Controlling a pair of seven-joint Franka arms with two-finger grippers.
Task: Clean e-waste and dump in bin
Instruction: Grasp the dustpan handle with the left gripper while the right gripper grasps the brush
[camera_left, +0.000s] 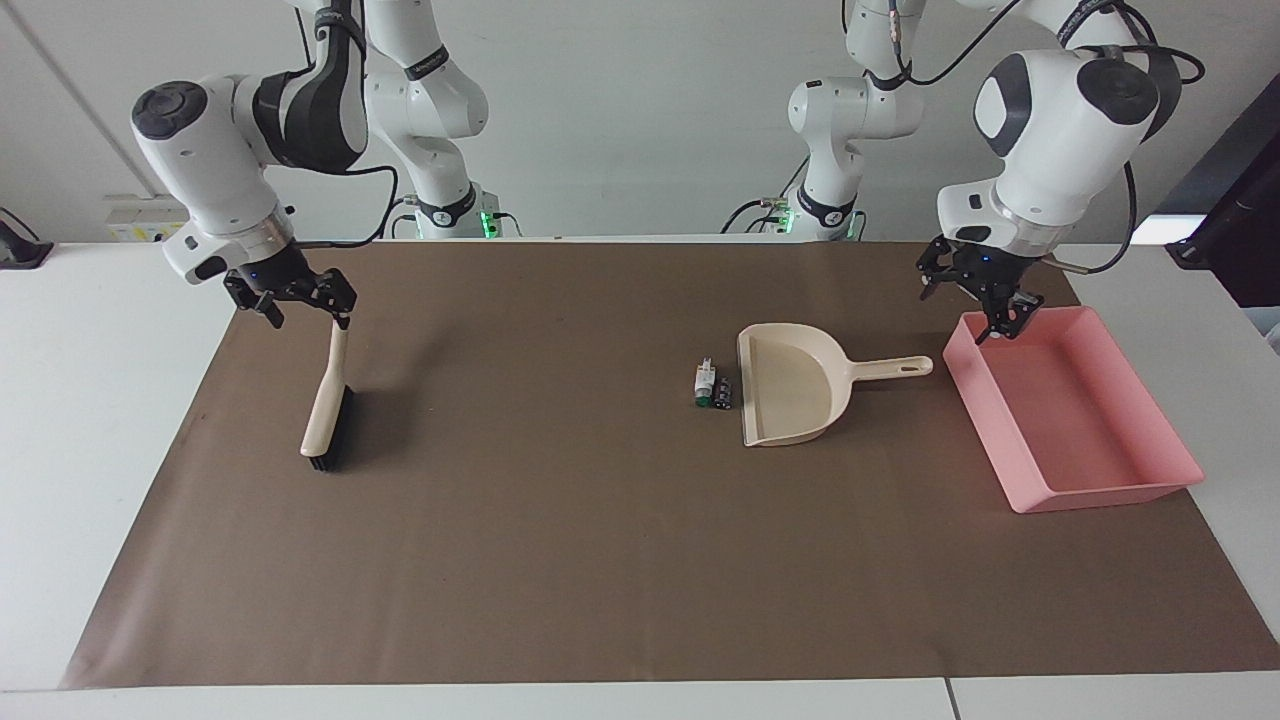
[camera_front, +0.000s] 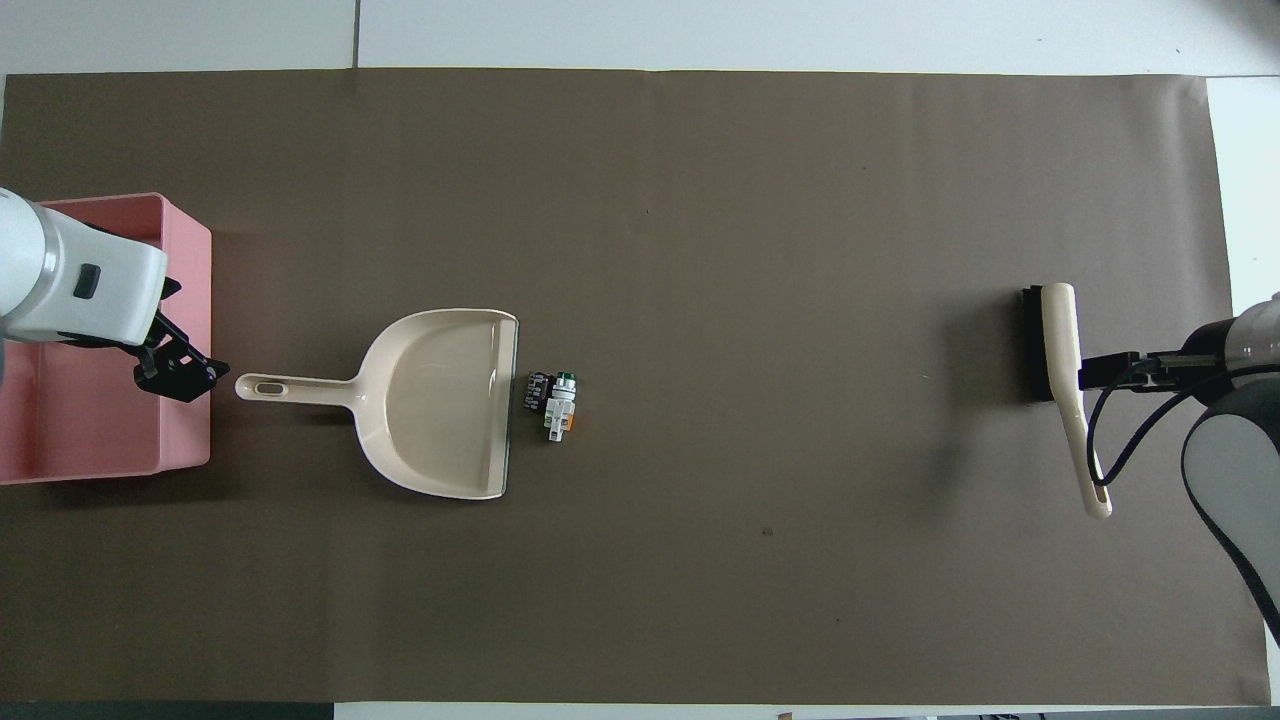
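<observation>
My left gripper grabs the dustpan by its narrow handle (camera_front: 295, 389) next, since the dustpan's scoop spreads wide and round.
The e-waste (camera_left: 712, 385), a few tiny cylinders, one white with green and orange marks and others black, lies on the brown mat just off the lip of the beige dustpan (camera_left: 790, 395); it also shows in the overhead view (camera_front: 553, 393). The pink bin (camera_left: 1080, 420) stands at the left arm's end, beside the dustpan's handle. My left gripper (camera_left: 975, 302) is open and empty, low over the bin's rim by the handle tip. My right gripper (camera_left: 308, 312) is open, above the beige brush (camera_left: 328, 400).
The brown mat (camera_left: 560, 520) covers most of the white table. The dustpan (camera_front: 440, 400) lies flat with its handle toward the bin (camera_front: 190, 300). The brush (camera_front: 1062, 340) lies at the right arm's end, black bristles down.
</observation>
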